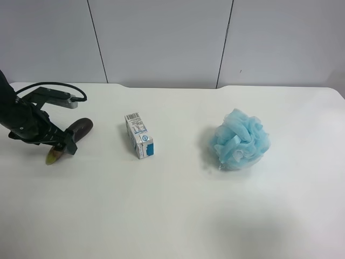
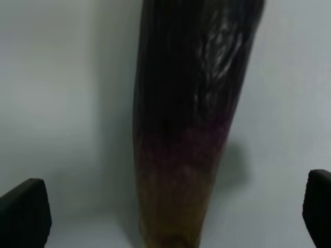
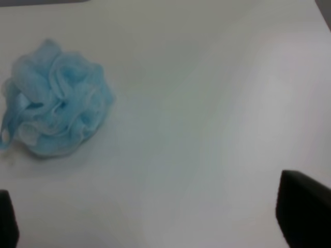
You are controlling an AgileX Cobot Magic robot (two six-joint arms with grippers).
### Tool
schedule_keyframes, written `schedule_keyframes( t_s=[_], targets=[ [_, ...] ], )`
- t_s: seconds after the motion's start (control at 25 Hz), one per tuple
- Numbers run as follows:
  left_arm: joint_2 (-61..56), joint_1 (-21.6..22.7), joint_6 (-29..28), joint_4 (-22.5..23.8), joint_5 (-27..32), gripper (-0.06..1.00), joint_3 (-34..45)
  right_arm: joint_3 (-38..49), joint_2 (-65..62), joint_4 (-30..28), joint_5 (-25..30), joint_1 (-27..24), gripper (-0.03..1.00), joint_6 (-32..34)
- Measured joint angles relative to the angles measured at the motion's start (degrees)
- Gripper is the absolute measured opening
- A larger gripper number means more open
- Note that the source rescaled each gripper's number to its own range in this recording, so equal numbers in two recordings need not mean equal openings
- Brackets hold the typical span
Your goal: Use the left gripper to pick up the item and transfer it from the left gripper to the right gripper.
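The eggplant's dark rounded end should stay free for my right gripper, so my left gripper will next grab the eggplant by its body near the yellow-green tip [image 1: 61, 148].
The eggplant [image 1: 81, 128] lies on the white table at the exterior high view's left, dark purple with its yellow-green tip [image 1: 52, 157] toward the front. The left gripper [image 1: 62, 141], black with a grey box and looped cable, is down over the eggplant's middle. In the left wrist view the eggplant [image 2: 191, 103] runs between the two dark fingertips [image 2: 23, 212], which stand wide apart on either side without touching it; the left gripper [image 2: 170, 214] is open. The right gripper [image 3: 155, 225] shows only as dark fingertips [image 3: 305, 212] set wide apart, open and empty. The right arm is out of the exterior high view.
A white-and-blue carton [image 1: 139, 135] lies to the right of the eggplant. A fluffy light-blue bath puff [image 1: 240, 139] sits further right; it also shows in the right wrist view [image 3: 54, 98]. Grey wall panels stand behind the table.
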Motion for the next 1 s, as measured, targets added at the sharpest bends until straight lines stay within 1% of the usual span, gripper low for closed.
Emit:
schedule_keyframes(
  t_s=[0.16,0.36,0.4,0.44,0.52,0.56,0.72,0.76,0.88,1.0],
  targets=[
    [1.97,0.11,0.75,0.0,-1.22,1.0,-0.02,0.0,0.0,0.0,0.0,0.0,1.0,0.0],
    [3.74,0.11,1.08,0.0,-1.37,1.0,-0.02,0.0,0.0,0.0,0.0,0.0,1.0,0.0],
    [3.72,0.11,1.08,-0.02,-1.41,0.99,-0.02,0.0,0.0,0.0,0.0,0.0,1.0,0.0],
    [3.72,0.11,1.08,-0.07,-1.41,0.94,-0.02,0.0,0.0,0.0,0.0,0.0,1.0,0.0],
    [3.72,0.11,1.19,-0.13,-1.2,0.78,-0.02,0.0,0.0,0.0,0.0,0.0,1.0,0.0],
    [3.72,0.11,1.19,-0.13,-1.03,0.66,-0.02,0.0,0.0,0.0,0.0,0.0,1.0,0.0],
    [3.72,0.11,1.25,-0.13,-0.41,0.11,-0.02,0.0,0.0,0.0,0.0,0.0,1.0,0.0],
    [3.72,0.11,1.25,-0.13,-0.29,0.0,-0.02,0.0,0.0,0.0,0.0,0.0,1.0,0.0],
    [3.47,0.11,1.25,-0.17,0.39,0.0,-0.07,0.0,0.0,0.0,0.0,0.0,1.0,0.0],
    [1.19,0.17,1.25,-0.17,2.46,0.0,-0.07,0.0,0.0,0.0,0.0,0.0,1.0,0.0]
  ],
)
